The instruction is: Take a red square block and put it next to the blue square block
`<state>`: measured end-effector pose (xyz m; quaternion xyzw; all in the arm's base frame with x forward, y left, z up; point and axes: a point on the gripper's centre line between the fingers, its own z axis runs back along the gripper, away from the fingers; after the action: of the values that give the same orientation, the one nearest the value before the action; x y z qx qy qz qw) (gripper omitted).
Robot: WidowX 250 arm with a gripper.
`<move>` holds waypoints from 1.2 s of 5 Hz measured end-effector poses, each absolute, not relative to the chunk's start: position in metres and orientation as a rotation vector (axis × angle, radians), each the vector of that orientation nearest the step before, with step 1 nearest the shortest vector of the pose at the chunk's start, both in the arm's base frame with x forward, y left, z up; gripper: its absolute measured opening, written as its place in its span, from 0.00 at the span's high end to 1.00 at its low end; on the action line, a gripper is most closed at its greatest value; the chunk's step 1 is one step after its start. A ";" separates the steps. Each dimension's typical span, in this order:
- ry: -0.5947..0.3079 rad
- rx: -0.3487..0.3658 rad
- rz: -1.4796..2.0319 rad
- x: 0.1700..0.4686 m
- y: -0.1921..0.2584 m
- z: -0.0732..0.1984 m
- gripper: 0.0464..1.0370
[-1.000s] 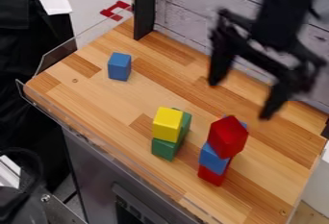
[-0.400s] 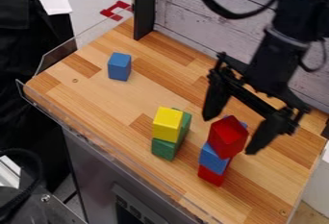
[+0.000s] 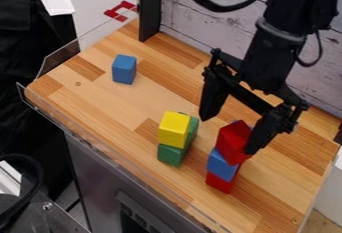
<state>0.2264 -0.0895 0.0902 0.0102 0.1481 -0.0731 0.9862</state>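
My gripper will set the upper red block (image 3: 232,142) beside the blue square block, so next it will grab the red block by its opposite sides.
The gripper (image 3: 227,134) hangs open over the right part of the table, around the height of the stack's top, its right finger overlapping the edge of the upper red block (image 3: 232,142) in the view. That red block rests tilted on top of a stack. Below it is one long blue block (image 3: 220,166), and a lower red block (image 3: 219,182) is at the bottom. The blue square block (image 3: 124,69) stands alone at the upper left of the table. Whether the gripper touches the upper red block, I cannot tell.
A yellow block (image 3: 174,129) sits on green blocks (image 3: 170,154) left of the red and blue stack. The wooden table (image 3: 87,97) has a clear plastic rim along its front left. A black post (image 3: 150,9) rises at the back edge.
The gripper has come down toward the stack and shifted a little left, its fingers staying apart. The blocks have not moved.
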 end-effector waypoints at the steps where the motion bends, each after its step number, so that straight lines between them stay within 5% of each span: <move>1: 0.330 0.012 -0.185 0.227 -0.096 0.076 0.36; 2: 0.325 0.012 -0.195 0.231 -0.102 0.074 0.47; 4: 0.323 0.024 -0.161 0.229 -0.098 0.084 0.47; 5: 0.199 0.019 -0.044 0.229 -0.068 0.133 0.47; 6: 0.216 0.040 0.104 0.227 -0.033 0.161 0.47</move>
<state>0.2270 -0.0335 0.1613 0.0199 0.1077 0.0520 0.9926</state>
